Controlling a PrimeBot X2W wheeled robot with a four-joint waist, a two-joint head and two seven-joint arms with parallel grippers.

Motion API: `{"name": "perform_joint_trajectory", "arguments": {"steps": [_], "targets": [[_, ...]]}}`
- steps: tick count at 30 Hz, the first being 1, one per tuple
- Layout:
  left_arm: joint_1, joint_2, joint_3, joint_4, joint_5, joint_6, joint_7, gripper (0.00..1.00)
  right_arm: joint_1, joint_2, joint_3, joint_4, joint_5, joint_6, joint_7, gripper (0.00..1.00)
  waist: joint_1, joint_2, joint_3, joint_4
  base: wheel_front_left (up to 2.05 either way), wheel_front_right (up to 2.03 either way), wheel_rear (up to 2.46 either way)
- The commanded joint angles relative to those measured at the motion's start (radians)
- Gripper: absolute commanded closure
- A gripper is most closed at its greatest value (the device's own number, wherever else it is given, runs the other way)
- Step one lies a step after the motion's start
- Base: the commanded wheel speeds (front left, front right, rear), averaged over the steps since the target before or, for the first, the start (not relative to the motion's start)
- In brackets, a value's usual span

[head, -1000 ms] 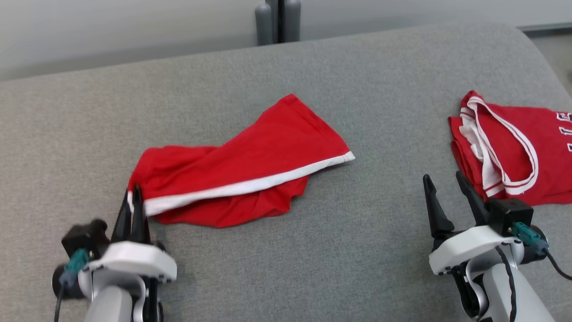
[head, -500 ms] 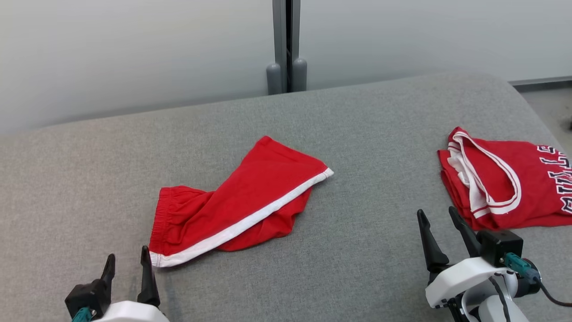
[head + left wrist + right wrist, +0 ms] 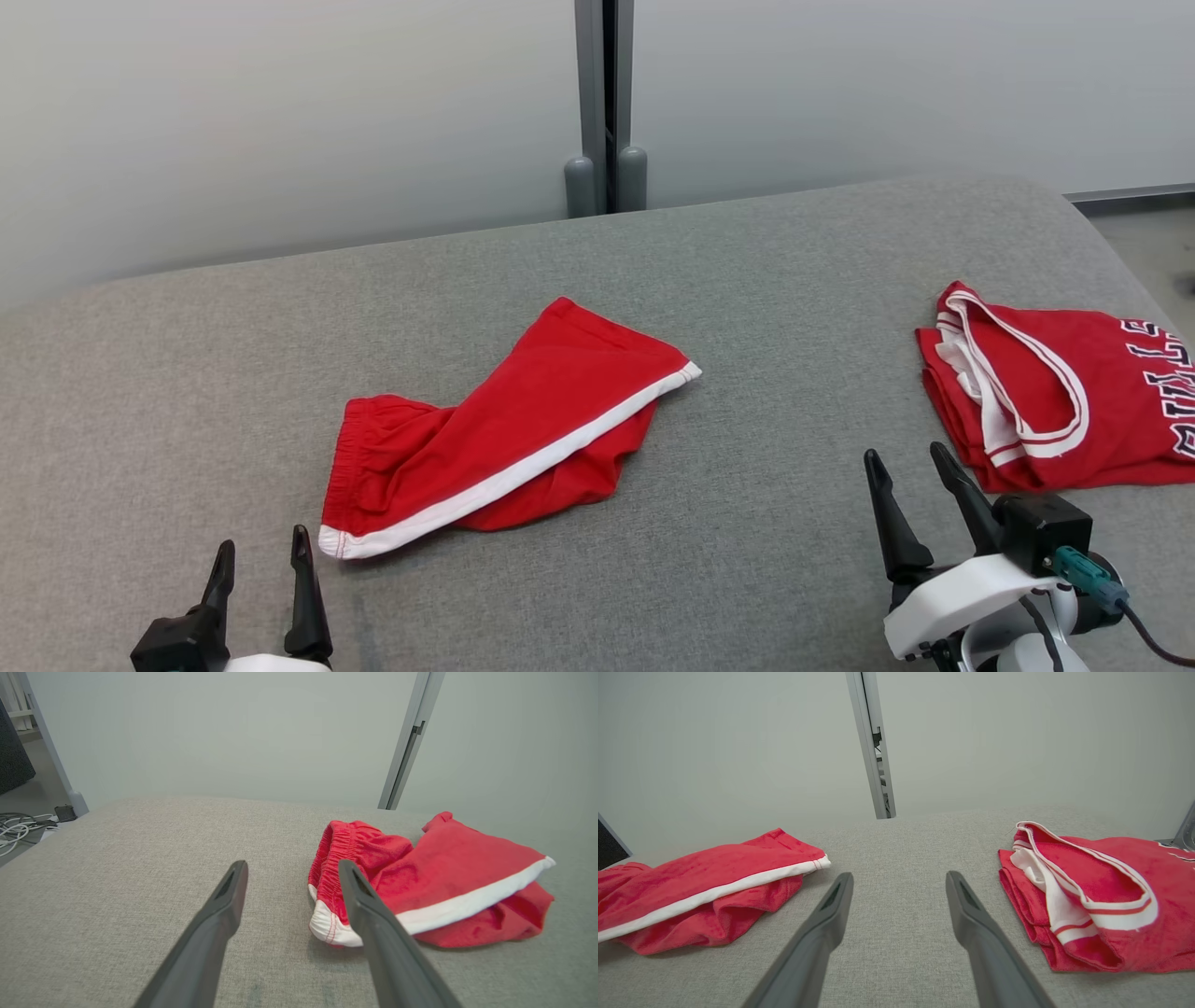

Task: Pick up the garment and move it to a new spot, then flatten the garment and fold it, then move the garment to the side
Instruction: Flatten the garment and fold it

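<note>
My left gripper grabs the white-edged waistband corner [image 3: 341, 543] of the shorts next, since that corner stands up in a heap while the red leg [image 3: 566, 386] lies slack.
The garment, red shorts [image 3: 495, 439] with a white side stripe, lies crumpled on the grey cushioned surface [image 3: 747, 308] near its middle. In the left wrist view the shorts [image 3: 444, 877] lie just right of my fingers, elastic waistband at their left end. My left gripper [image 3: 261, 553] stands open at the lower left, a little short of the shorts' white corner, holding nothing. My right gripper [image 3: 907, 457] is open at the lower right, empty, between the shorts [image 3: 705, 891] and a folded jersey.
A folded red jersey [image 3: 1055, 392] with white trim and lettering lies at the right, close beside my right gripper. A grey wall with a vertical post [image 3: 605, 103] stands behind the surface. Cables [image 3: 18, 828] lie on the floor off the far left edge.
My left gripper has opened, let go of the shorts' waistband corner and drawn back toward me. The head camera has tilted up, so the whole picture has shifted down.
</note>
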Motion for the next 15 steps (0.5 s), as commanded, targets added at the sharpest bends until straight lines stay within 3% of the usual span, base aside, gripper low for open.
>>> {"name": "perform_joint_trajectory", "arguments": {"steps": [1, 15], "targets": [[0.003, 0.005, -0.006, -0.006, 0.003, 0.006, -0.004, 0.0, 0.005, -0.005, 0.001, -0.004, 0.002, 0.0, -0.004, 0.0, 0.0, 0.0, 0.002, 0.008, 0.0, 0.0, 0.0], [-0.075, 0.005, -0.099, 0.059, -0.058, -0.022, -0.004, 0.0, -0.038, -0.005, 0.032, 0.013, -0.02, 0.0, -0.005, 0.0, 0.0, 0.0, 0.088, 0.045, 0.0, 0.0, 0.0]]}}
